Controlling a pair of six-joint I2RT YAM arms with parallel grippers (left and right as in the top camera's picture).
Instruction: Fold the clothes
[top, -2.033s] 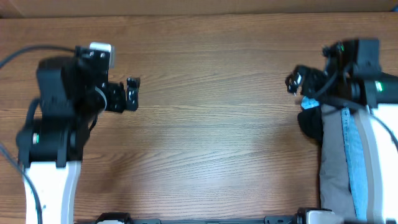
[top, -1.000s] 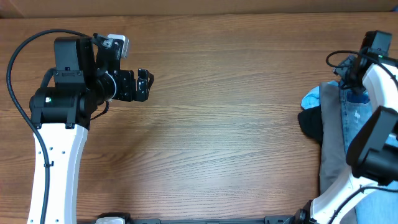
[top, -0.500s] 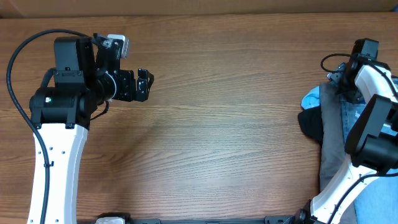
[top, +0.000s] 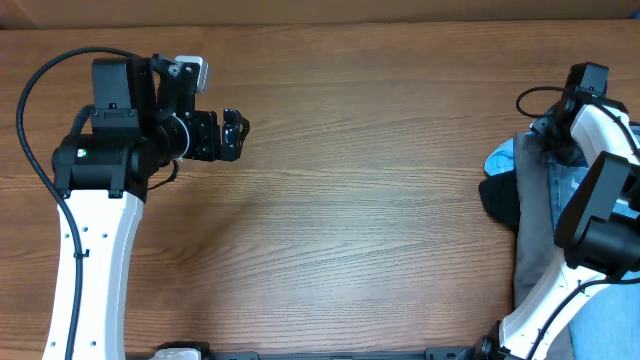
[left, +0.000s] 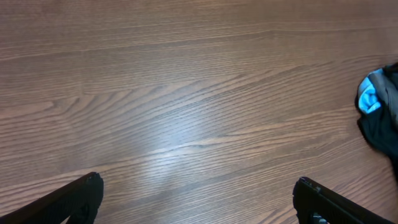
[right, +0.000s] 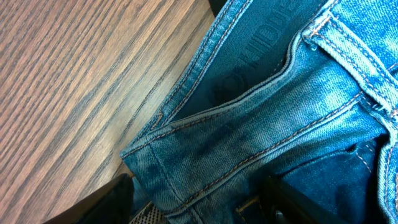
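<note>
The right gripper's fingers reach down on both sides of the waistband corner (right: 169, 179), with one finger deep in the pocket denim (right: 324, 179), so the gripper should close on the jeans.
The light-blue denim jeans (top: 568, 205) lie in a pile at the table's right edge. In the right wrist view their waistband and stitched seams (right: 261, 112) fill the right part, with bare wood at the left. My right gripper (top: 558, 140) is low over the top of the jeans. Its fingers (right: 199, 202) are apart, with the denim waistband edge between them. My left gripper (top: 236, 135) is open and empty over bare wood at the left. In the left wrist view its two fingertips (left: 196, 199) stand wide apart above the tabletop.
Plain grey trousers (top: 535, 255) lie under the jeans. A black garment (top: 497, 200) and a pale-blue one (top: 500, 158) sit at the pile's left side, and also show in the left wrist view (left: 379, 112). The wooden table (top: 370, 200) spans the middle.
Over two seconds my right arm swung from the table's upper right down onto the clothes pile. My left arm shifted slightly right. Little has moved in the last half second.
</note>
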